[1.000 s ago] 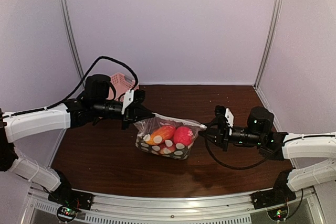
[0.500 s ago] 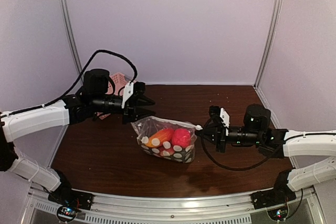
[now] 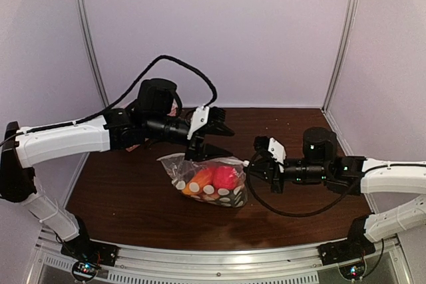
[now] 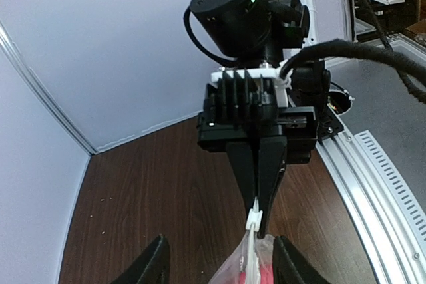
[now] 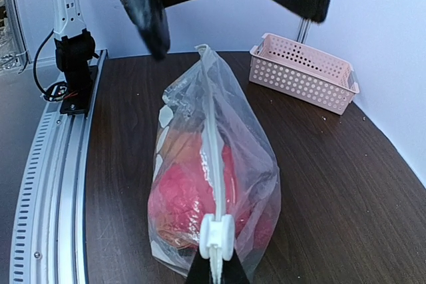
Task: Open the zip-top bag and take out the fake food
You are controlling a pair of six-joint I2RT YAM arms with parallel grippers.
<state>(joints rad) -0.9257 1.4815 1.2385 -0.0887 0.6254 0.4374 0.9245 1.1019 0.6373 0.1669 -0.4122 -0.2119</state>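
Next, the left gripper pinches the white slider [image 5: 217,237], a finger on each side of the zip strip [image 5: 212,131], to slide the bag open.
The zip-top bag [image 3: 208,181], clear with white dots, lies on the dark table with its zip strip [image 5: 212,131] standing up along the top. Fake food shows through it: a red piece [image 3: 228,177] and an orange piece [image 3: 200,182]. My right gripper [image 3: 253,164] is shut on the strip's end, just behind the white slider [image 5: 217,234]. My left gripper [image 3: 214,143] hangs open over the bag's far half, one finger on each side of the strip and clear of it. In the left wrist view the bag top [image 4: 247,265] sits between its fingertips [image 4: 154,267].
A pink lattice basket [image 5: 303,71] stands at the back left by the wall, behind the left arm. A metal rail [image 5: 53,184] runs along the table's near edge. Pale walls close in the back and both sides.
My left gripper let go of the bag's left corner, opened, and swung right over the bag. The right gripper closed on the zip end and drew the bag slightly left.
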